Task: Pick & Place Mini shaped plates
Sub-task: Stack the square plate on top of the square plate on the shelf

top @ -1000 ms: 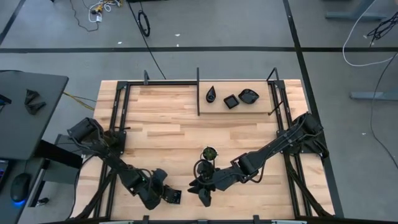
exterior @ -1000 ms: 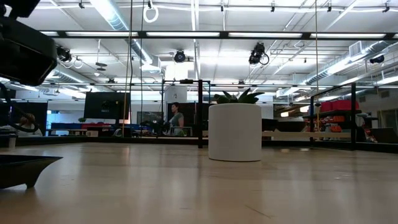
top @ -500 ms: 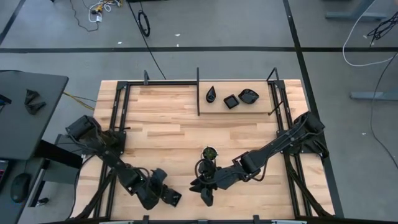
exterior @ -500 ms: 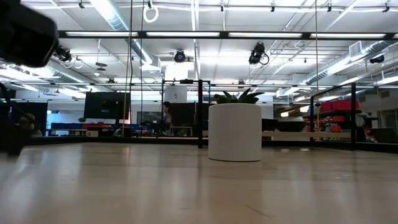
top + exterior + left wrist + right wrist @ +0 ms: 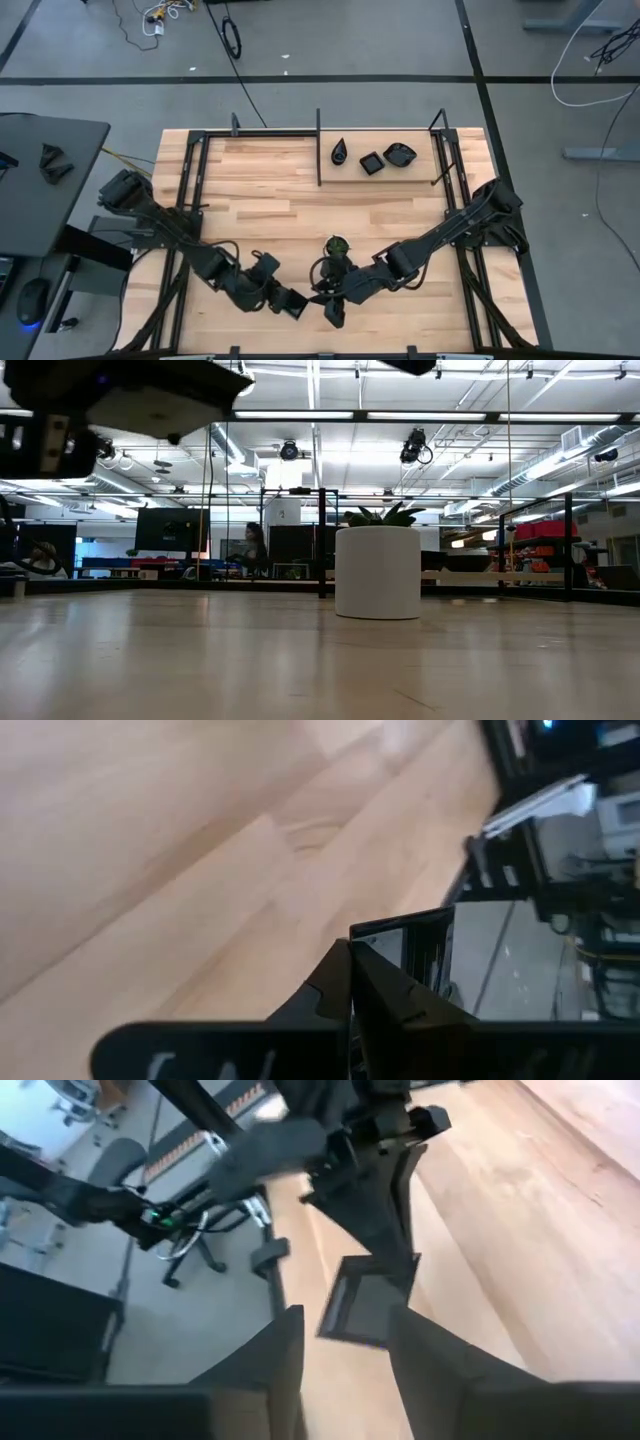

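Note:
Next, my right gripper grabs the square plate by its rim (image 5: 350,1335) to carry the plate on to the others.
My left gripper (image 5: 285,297) is shut on a small square black plate (image 5: 297,304) near the table's front edge, lifted above the wood; the low view shows the plate (image 5: 150,405) from below, high at the left. My right gripper (image 5: 322,305) stands open just to the plate's right. In the right wrist view the plate (image 5: 365,1310) hangs in front of the gap between its two fingers. Three more black plates, a teardrop (image 5: 340,152), a square (image 5: 371,162) and a leaf (image 5: 399,154), rest on the far right of the table. My left gripper pinches the square plate's rim (image 5: 375,945) between its two fingers (image 5: 400,1010), which slant down from the table's left side. The plate is lifted clear of the table and hangs tilted beyond the fingertips (image 5: 385,1250).
A small round white cup with green inside (image 5: 337,245) stands just behind the two grippers, large in the low view (image 5: 377,572). A black frame with upright posts (image 5: 319,150) borders the table. Bare wood (image 5: 270,200) lies across the middle and left.
My left gripper has shut on the square plate, lifted it off the table and carried it toward the table's right, up to the right gripper. The plate, which lay flat on the wood, now hangs tilted in the air.

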Action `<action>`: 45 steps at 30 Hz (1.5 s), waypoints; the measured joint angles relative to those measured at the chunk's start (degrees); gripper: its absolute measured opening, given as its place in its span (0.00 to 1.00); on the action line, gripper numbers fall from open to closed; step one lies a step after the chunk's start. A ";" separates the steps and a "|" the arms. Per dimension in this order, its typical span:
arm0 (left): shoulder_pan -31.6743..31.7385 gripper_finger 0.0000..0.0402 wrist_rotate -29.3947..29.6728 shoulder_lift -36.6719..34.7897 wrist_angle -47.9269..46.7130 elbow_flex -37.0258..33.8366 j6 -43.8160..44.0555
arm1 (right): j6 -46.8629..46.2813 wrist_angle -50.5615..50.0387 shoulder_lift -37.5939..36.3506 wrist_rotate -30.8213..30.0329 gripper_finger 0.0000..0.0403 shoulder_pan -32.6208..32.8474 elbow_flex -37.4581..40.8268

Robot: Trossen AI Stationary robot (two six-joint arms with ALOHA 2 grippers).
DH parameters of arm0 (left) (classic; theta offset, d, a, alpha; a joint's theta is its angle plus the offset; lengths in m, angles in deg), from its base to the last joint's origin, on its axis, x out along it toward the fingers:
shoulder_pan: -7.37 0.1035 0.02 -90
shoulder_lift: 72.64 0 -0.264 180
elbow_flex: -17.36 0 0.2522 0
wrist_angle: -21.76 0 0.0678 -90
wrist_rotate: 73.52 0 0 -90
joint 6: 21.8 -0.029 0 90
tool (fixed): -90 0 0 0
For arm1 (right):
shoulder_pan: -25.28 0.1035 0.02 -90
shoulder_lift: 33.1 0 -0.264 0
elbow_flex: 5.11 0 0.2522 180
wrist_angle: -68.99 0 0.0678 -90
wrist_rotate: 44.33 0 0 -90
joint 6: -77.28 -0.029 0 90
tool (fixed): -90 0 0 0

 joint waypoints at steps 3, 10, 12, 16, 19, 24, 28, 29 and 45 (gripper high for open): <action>1.48 0.02 -0.88 -0.06 1.37 0.02 -2.45 | 0.43 0.26 1.62 -0.04 0.39 -0.46 0.00; 3.36 0.03 -1.42 -0.06 3.04 0.02 -3.78 | 4.04 0.25 4.76 -0.06 0.39 -0.90 0.00; 3.35 0.04 -1.42 -0.06 3.29 0.02 -4.68 | 4.13 -0.07 5.51 -0.02 0.38 -0.98 0.02; 3.33 0.04 -1.40 -0.06 4.35 0.02 -5.21 | 3.99 -0.14 6.98 -0.04 0.36 -1.03 0.00; 3.33 0.04 -1.23 -0.06 4.93 0.02 -6.15 | 3.82 -0.24 7.97 -0.04 0.35 -1.14 0.01; 3.33 0.04 -1.22 -0.06 5.13 0.02 -6.19 | 3.81 -0.08 8.13 -1.29 0.31 -1.22 0.02; 3.33 0.04 -1.22 -0.06 5.12 0.02 -6.15 | 4.44 0.28 8.17 -1.49 0.23 -1.22 0.02; 3.33 0.04 -1.22 -0.06 5.11 0.02 -6.15 | 4.45 0.25 8.18 -1.48 0.21 -1.22 0.02; 4.03 0.11 1.18 0.01 8.50 0.01 -9.81 | -0.01 -3.38 8.15 -0.69 0.01 -1.20 -0.02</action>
